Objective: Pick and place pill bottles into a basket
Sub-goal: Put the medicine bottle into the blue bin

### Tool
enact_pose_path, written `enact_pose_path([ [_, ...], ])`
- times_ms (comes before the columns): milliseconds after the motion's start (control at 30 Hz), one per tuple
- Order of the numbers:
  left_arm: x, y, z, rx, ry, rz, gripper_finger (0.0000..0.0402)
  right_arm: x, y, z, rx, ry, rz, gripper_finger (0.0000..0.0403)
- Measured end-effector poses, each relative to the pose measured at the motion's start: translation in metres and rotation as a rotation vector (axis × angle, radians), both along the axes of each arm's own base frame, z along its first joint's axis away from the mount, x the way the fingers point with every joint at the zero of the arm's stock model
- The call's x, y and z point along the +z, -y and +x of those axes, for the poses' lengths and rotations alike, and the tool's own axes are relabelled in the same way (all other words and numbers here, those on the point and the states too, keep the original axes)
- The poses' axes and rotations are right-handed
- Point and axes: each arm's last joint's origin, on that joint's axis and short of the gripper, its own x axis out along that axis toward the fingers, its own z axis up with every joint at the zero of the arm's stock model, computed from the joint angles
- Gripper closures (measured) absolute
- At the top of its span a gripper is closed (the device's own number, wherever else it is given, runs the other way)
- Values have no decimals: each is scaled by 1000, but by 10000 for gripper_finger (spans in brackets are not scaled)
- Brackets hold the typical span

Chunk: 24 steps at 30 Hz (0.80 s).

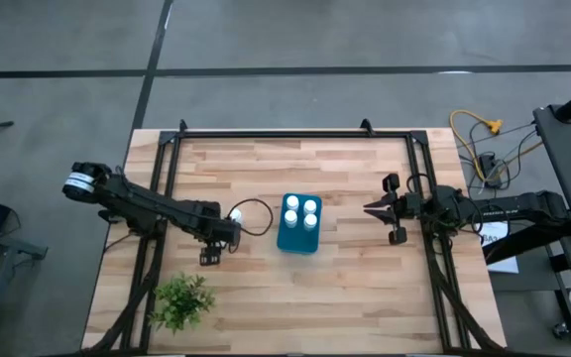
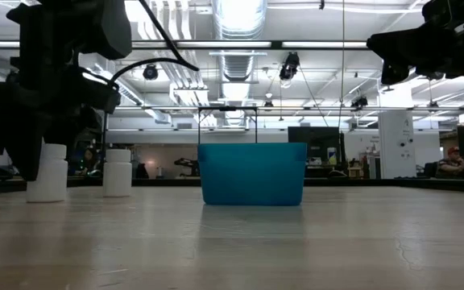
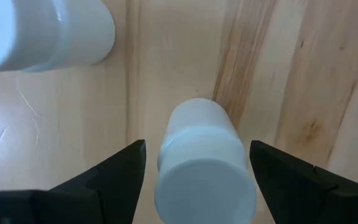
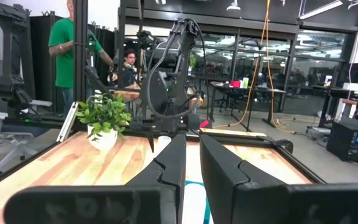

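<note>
I need to close my left gripper, and it would hold the bottle: its fingers reach down beside the white bottle's cap in the left wrist view.
The teal-blue basket stands at the table's middle with several white pill bottles upright inside; it also shows in the low view. Two more bottles stand on the table to its left. One stands between the fingers of my left gripper, which points down, open, with a gap on each side. The other stands just beside it, toward the basket, and also shows in the left wrist view. My right gripper hovers shut and empty to the right of the basket.
A small green plant in a white pot stands near the table's front left. A dark metal frame runs around the table's edges. Bare wood lies in front of the basket. People show in the room beyond.
</note>
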Motion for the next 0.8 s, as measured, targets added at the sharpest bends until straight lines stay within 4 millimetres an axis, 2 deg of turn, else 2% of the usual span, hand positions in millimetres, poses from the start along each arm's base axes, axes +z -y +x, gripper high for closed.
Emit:
enact_pose_path([
  [800,-2,1,6,-3,34,-7,136,0,0,0,0,0,0,364],
])
